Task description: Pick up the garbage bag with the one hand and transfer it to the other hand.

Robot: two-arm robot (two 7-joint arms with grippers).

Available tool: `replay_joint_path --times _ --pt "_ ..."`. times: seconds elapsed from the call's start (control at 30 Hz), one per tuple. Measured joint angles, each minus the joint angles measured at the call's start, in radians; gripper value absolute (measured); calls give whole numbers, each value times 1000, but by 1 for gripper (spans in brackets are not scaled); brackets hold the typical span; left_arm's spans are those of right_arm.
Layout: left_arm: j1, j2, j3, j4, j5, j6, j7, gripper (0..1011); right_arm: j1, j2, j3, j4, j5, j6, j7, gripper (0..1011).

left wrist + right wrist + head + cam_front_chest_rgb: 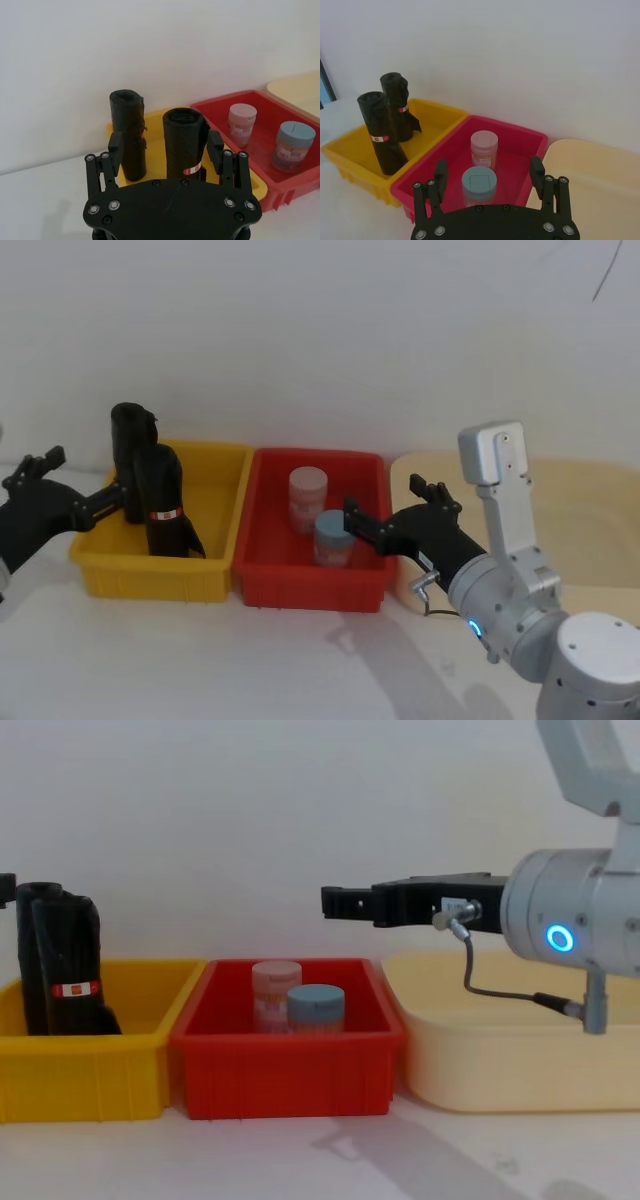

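Observation:
The yellow bin's sides close around the bottom of the bag, so the left gripper should grab the labelled garbage bag by its upper part above the bin's rim.
Two black garbage bag rolls stand upright in the yellow bin. The nearer garbage bag carries a red-and-white label. The other roll stands behind it. My left gripper is open at the bin's left side. In the left wrist view the labelled roll stands just ahead of its fingers, in line with the gap between them, not gripped. My right gripper hangs open and empty over the red bin's right part.
A red bin next to the yellow one holds a pink-lidded jar and a blue-lidded jar. A cream tray lies at the right. A white wall stands close behind the bins.

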Motion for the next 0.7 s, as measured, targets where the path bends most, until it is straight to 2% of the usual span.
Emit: replay_joint_path --times 0.37,0.7 --pt "-103 -40 34 130 -46 -18 -86 1001 25 -15 -2 36 -15 10 1 1000" --pt "-174 -68 65 232 -78 -29 -142 1001 37 -28 4 57 -24 13 4 1000"
